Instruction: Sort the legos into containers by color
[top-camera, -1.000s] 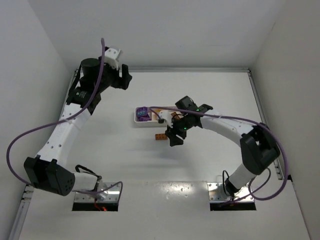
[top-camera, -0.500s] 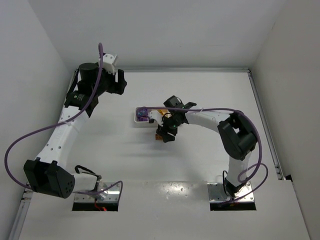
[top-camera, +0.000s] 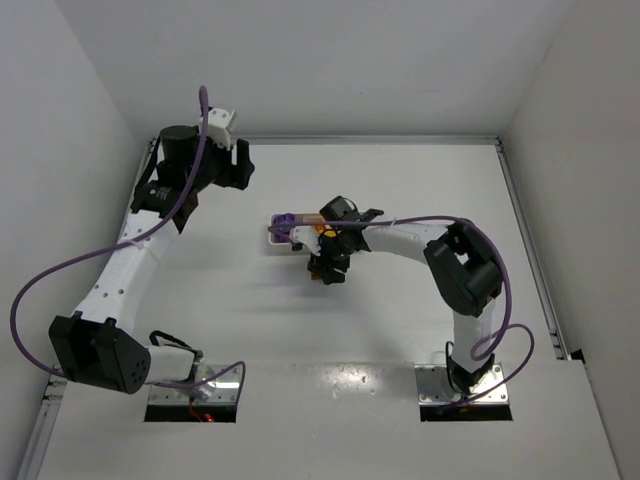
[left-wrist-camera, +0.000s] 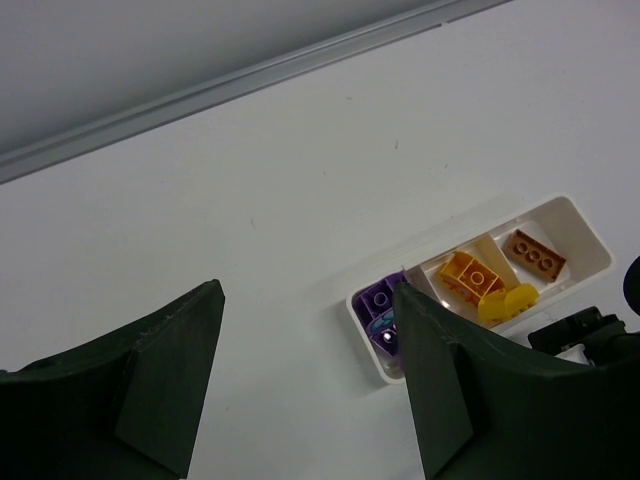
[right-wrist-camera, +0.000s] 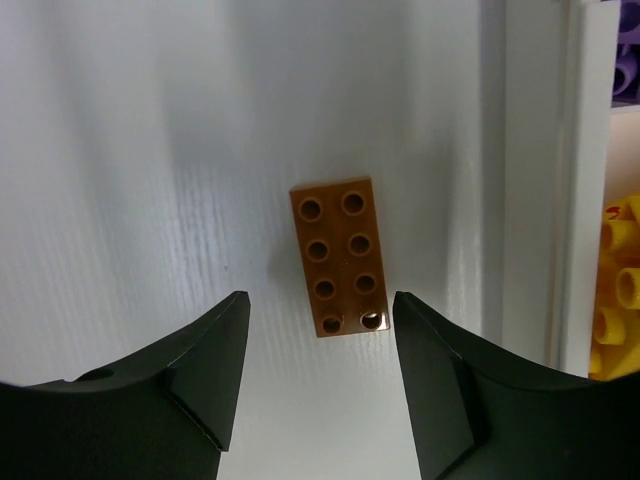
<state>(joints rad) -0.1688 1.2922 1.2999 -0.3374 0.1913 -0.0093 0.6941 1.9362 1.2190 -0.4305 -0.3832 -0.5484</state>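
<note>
The fingers of my right gripper reach only the lego's near-end studs in the right wrist view, so it is too early to close before moving farther along.
In the right wrist view an orange-brown two-by-four lego lies flat on the table, close beside the white tray's wall. My right gripper is open, and the lego's near end lies between the fingers, touching neither. Yellow legos and a purple one show inside the containers. The left wrist view shows the tray holding purple legos, yellow legos and an orange-brown lego, one colour per compartment. My left gripper hangs open and empty, high above the table.
From above, the right arm lies across most of the tray. The left gripper is raised at the back left, near the metal rail along the rear wall. White walls enclose the table.
The right gripper has moved left, toward the tray's near side, and now sits over the loose orange-brown lego. The left arm has shifted only slightly.
</note>
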